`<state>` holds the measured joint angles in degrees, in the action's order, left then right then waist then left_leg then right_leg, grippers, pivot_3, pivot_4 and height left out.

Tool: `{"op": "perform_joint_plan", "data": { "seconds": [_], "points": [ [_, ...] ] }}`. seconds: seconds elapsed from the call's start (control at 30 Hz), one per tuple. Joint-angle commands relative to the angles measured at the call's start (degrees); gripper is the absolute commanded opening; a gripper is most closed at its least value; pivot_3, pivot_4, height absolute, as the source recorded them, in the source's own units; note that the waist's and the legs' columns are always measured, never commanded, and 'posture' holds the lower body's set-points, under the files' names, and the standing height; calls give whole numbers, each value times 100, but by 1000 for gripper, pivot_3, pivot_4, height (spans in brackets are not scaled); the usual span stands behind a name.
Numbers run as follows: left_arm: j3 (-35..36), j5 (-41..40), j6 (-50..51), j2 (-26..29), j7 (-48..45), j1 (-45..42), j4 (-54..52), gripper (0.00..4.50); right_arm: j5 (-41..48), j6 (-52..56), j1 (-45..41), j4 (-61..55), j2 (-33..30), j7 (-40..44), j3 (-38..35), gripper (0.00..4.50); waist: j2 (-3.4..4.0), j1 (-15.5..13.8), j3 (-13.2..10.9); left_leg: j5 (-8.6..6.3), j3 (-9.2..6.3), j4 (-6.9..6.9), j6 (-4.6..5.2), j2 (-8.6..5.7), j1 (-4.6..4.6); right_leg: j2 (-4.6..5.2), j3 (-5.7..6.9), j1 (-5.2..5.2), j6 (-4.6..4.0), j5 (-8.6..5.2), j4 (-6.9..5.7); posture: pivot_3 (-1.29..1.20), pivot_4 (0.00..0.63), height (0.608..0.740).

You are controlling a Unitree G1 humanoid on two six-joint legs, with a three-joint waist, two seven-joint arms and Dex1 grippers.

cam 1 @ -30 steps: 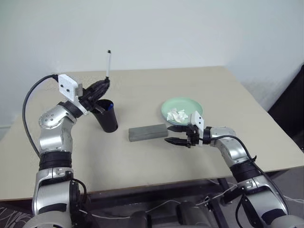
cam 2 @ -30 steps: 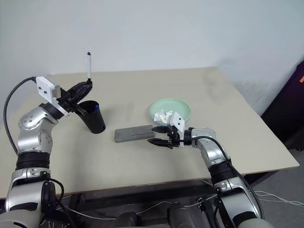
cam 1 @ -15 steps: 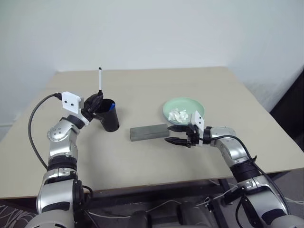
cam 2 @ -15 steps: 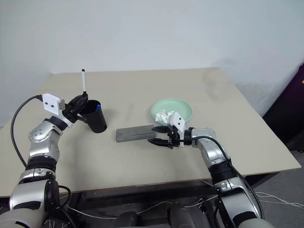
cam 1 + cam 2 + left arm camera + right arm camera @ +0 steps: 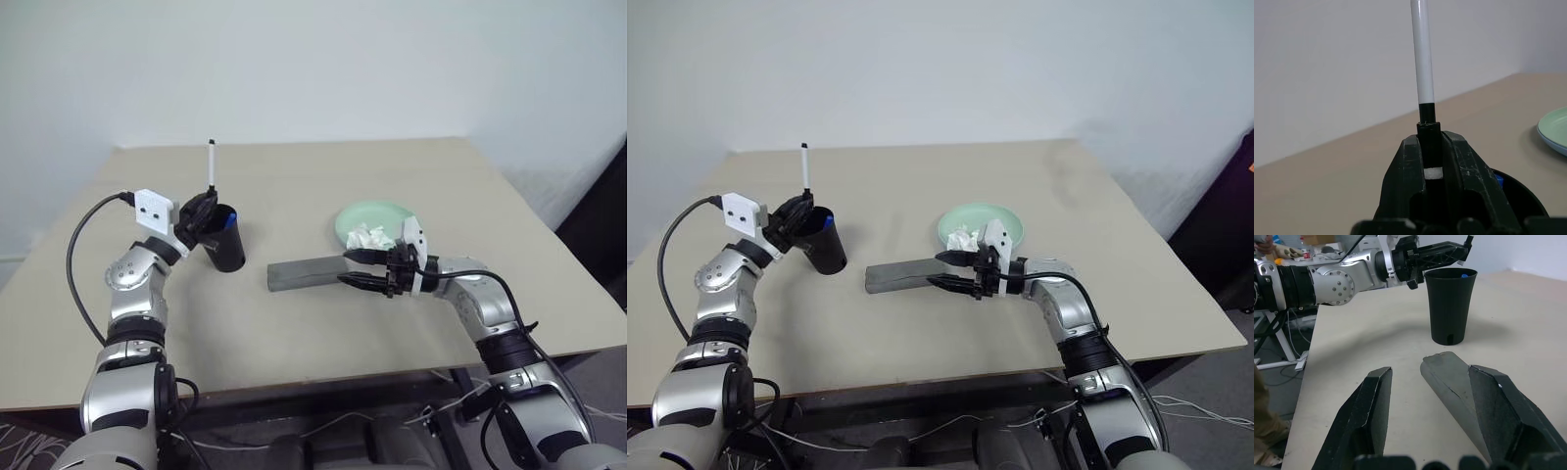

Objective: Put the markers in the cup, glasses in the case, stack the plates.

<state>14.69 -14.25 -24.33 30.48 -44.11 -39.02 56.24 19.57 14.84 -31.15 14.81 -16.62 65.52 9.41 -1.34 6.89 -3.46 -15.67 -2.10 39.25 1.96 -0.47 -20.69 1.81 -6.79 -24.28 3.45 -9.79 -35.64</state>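
The marker's black lower end points down within the black cup's rim and the black-capped marker would settle in the cup [image 5: 225,253], so it is time for my left gripper to open.
My left gripper [image 5: 207,200] is shut on the black-capped marker [image 5: 210,166], holding it upright over the rim of the black cup [image 5: 225,253]. In the left wrist view the white barrel of the marker [image 5: 1422,58] rises from between the fingers [image 5: 1408,166]. A blue-capped marker [image 5: 231,221] stands inside the cup. My right gripper [image 5: 343,267] is open, with one finger on each side of the right end of the grey case [image 5: 299,273]. The right wrist view shows a gap between the case [image 5: 1449,382] and one finger [image 5: 1374,396]. The glasses are out of view.
A mint green plate [image 5: 387,212] sits just behind my right gripper with a white tissue wad [image 5: 368,236] on it. The beige table [image 5: 294,377] reaches well past the things on every side. A white wall stands behind its far edge.
My left arm has lowered the upright marker down to the cup's rim. My right gripper has edged up a little at the case's end and stays open.
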Motion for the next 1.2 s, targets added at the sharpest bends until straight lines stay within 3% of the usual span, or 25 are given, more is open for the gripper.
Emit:
{"op": "perform_joint_plan", "data": {
  "seconds": [0.03, 0.37, 0.87, 1.0, 1.2],
  "points": [
    [40, -21, -110, 2, -27, -256, -20, 97, 102, -54, -165, -200, 8, -23, -125, 2684, 0, 0, 0, 0, 0, 0, 0, 0, 0, 0, 0, 0, 0, 0, 0, 0, 0, 737],
    [-14, 43, -237, -58, -63, -232, -13, 3407, 82, -84, -184, -149, -4, -28, -116, 2684, 0, -2, 0, 0, 0, 0, 0, 0, 0, 0, 0, 0, 0, 0, 0, 0, 0, 737],
    [181, -142, -265, 125, 6, -343, -375, 3407, 89, -78, -164, -165, -43, 7, -117, 2684, -1, -2, 0, 0, -1, -1, 0, 0, -1, 0, 1, -1, 0, 0, 0, 0, 0, 737],
    [395, -710, 411, 424, -485, 39, -1423, 3407, 85, -131, -243, 57, -58, 61, -160, 2684, -3, 18, -2, 0, -2, -1, 0, 2, -6, 0, 2, -5, 0, 0, 1, 0, 0, 737],
    [639, -1684, 2137, 840, -884, 1784, -4062, 3407, 36, -332, -467, 638, -97, 39, -329, 2684, 7, 74, -2, -5, 4, -20, -8, 9, 7, 2, -3, -7, 0, -2, 4, 0, 0, 737]
  ]
}}
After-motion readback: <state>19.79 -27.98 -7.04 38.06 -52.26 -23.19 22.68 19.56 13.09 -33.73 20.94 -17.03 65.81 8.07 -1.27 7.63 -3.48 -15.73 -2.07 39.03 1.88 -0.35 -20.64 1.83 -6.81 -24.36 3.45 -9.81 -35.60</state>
